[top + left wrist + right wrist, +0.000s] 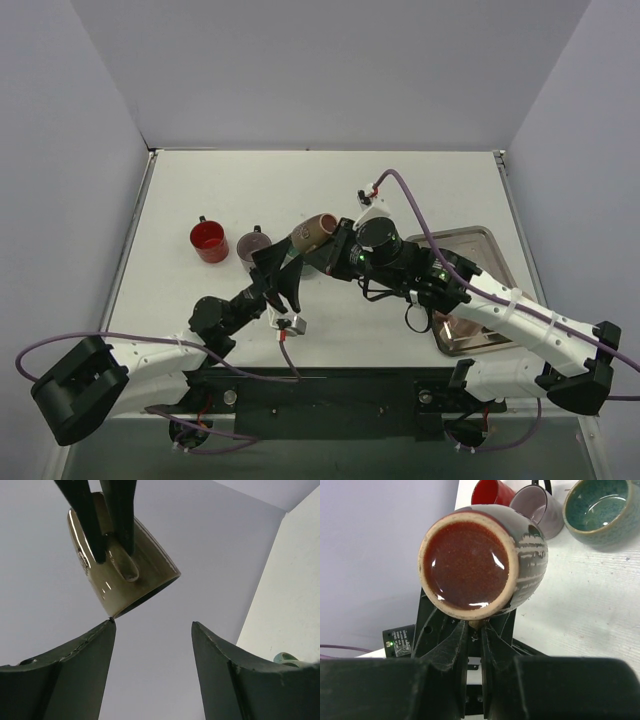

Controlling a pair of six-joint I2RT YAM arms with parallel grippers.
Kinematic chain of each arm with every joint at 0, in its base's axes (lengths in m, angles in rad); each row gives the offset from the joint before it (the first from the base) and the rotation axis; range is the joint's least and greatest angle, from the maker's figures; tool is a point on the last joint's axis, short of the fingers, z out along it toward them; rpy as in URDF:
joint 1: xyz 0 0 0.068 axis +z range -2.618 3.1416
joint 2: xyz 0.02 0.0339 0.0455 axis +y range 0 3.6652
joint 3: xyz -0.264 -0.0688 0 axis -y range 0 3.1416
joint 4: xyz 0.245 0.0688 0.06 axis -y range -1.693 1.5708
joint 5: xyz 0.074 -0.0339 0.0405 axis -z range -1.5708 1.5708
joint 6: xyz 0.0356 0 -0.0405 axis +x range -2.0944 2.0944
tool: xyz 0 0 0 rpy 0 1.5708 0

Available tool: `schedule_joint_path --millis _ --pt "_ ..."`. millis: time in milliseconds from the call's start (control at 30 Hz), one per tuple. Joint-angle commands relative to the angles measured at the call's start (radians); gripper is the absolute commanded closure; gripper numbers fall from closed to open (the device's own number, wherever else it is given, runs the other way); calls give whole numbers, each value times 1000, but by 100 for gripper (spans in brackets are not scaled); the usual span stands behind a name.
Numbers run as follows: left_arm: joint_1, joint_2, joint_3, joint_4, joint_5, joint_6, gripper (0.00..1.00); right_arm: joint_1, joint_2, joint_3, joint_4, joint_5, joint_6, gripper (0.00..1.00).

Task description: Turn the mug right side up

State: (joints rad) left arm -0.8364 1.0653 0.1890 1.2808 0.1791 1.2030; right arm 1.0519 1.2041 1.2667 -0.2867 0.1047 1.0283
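The mug's base has to be free to set the mug upright. My left gripper should reach the mug and pinch the mug's rim.
A brown glazed mug (313, 232) with a red-brown base hangs in the air, tilted onto its side. My right gripper (337, 245) is shut on the mug's handle. In the right wrist view the mug's base (467, 562) faces the camera, and the gripper (480, 626) pinches the handle. My left gripper (283, 268) is open and empty just below the mug. In the left wrist view the mug (140, 580) sits above the spread gripper (152, 626), its rim almost touching the left fingertip (107, 627).
A red mug (209, 240) and a grey-purple mug (254, 246) stand upright left of the grippers. A teal mug (597, 507) sits beside them. A metal tray (480, 245) lies at the right under the right arm.
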Motion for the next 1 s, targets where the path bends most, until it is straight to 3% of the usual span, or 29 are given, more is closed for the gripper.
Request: schedule_joint_path --millis 0,367,700,833,967 --pt "-4 33 29 213 -82 56 28 19 3 40 72 -5 13 100" --pt "-3 4 -3 249 -89 96 32 22 -8 48 44 39 -10 100" --pt "-23 2 29 253 -70 159 33 25 20 49 104 -30 12 100" --pt "-23 51 30 357 -82 188 34 25 11 27 113 -33 21 100" --pt "-29 53 59 364 -130 169 38 28 18 7 144 -60 39 100"
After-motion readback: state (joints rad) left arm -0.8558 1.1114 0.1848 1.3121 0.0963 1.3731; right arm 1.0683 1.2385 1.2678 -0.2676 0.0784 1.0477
